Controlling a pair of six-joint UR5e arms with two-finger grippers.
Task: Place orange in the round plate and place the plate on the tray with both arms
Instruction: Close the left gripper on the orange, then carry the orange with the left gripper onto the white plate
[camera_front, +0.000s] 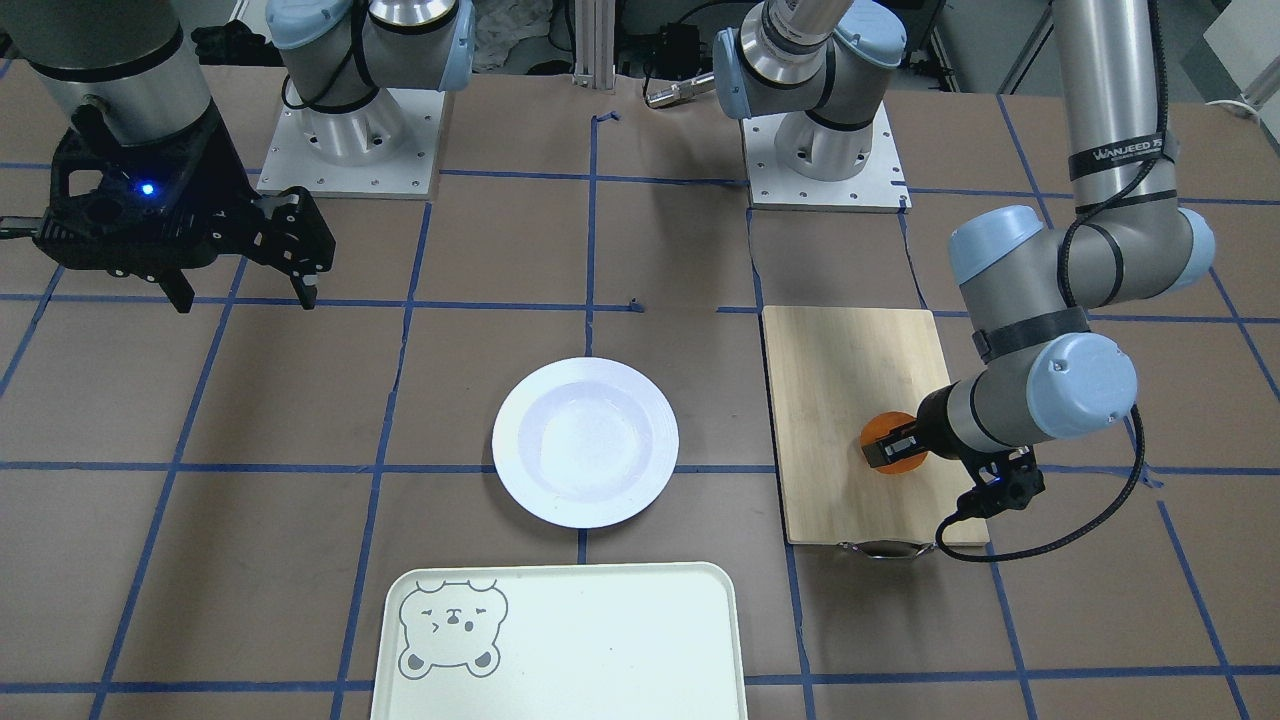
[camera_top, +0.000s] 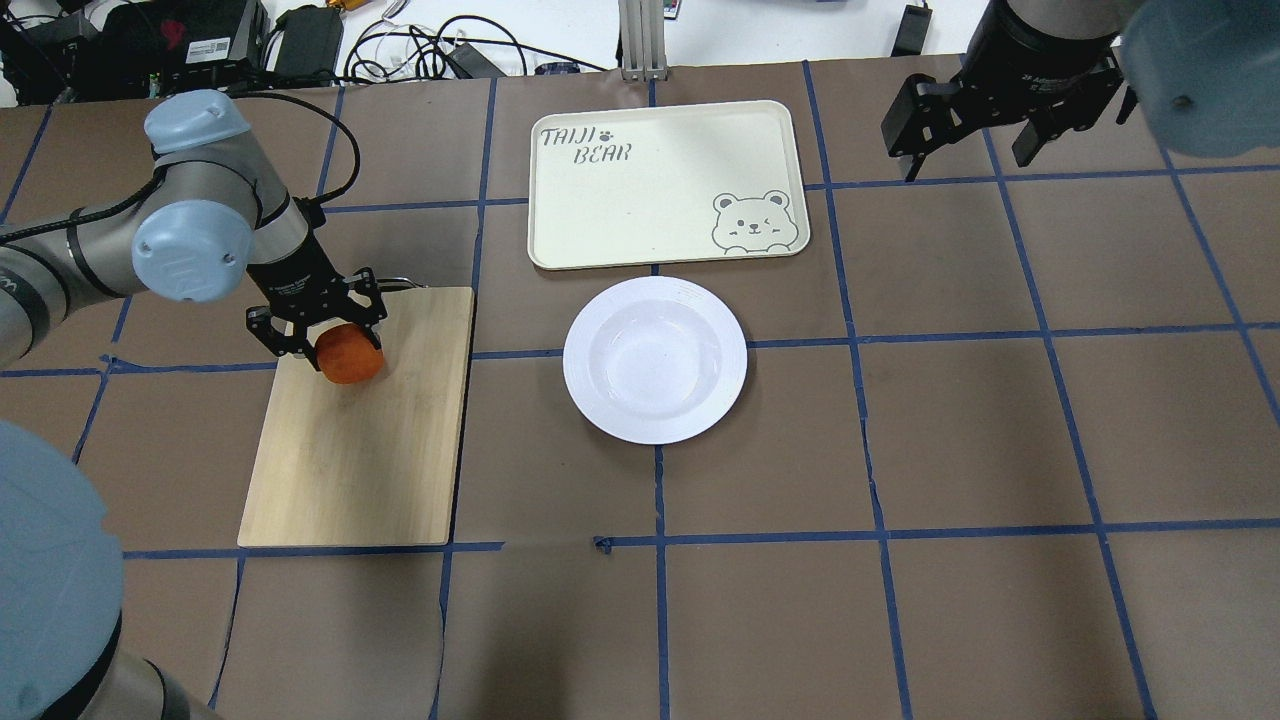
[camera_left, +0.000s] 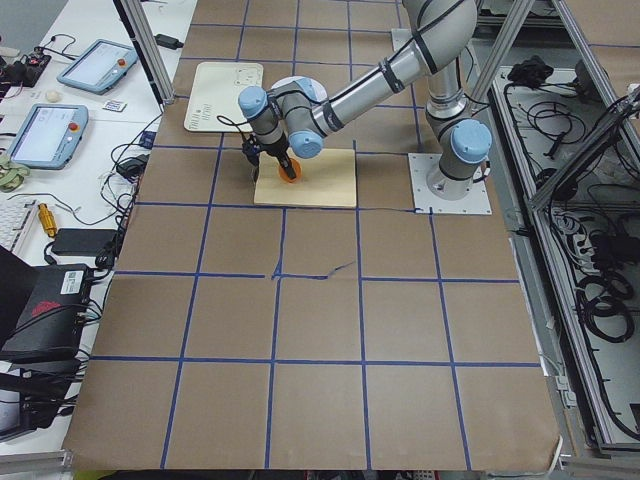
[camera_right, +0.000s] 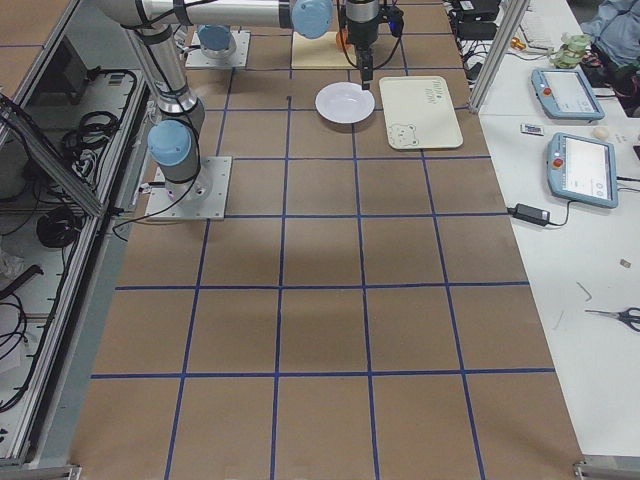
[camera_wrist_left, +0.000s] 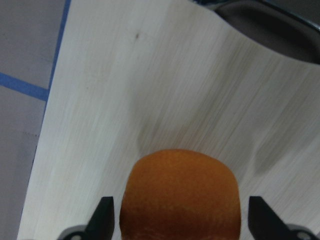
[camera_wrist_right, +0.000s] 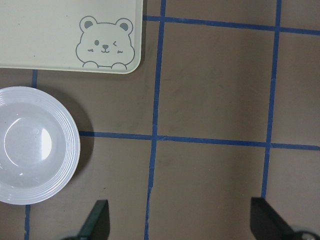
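Observation:
The orange needs to go in the round plate (camera_front: 584, 438), so my left gripper will next grab its plump middle (camera_front: 888, 442).
The orange (camera_top: 352, 362) lies on the bamboo cutting board (camera_top: 370, 450) at the table's left. My left gripper (camera_top: 325, 335) closes around it; in the left wrist view the orange (camera_wrist_left: 180, 195) sits between the fingertips. The white round plate (camera_top: 655, 360) rests empty at mid-table, just short of the pale tray (camera_top: 660, 185) with its bear face. My right gripper (camera_top: 968, 150) hangs open, high over the far right, holding nothing; its view looks down on the plate (camera_wrist_right: 35, 145) and the tray's corner (camera_wrist_right: 50, 35).
The cutting board's metal handle (camera_front: 880, 548) points away from the robot. Blue tape lines grid the brown table cover. Both arm bases (camera_front: 350, 140) are bolted along the robot's edge. Cables and devices lie beyond the far edge (camera_top: 300, 40).

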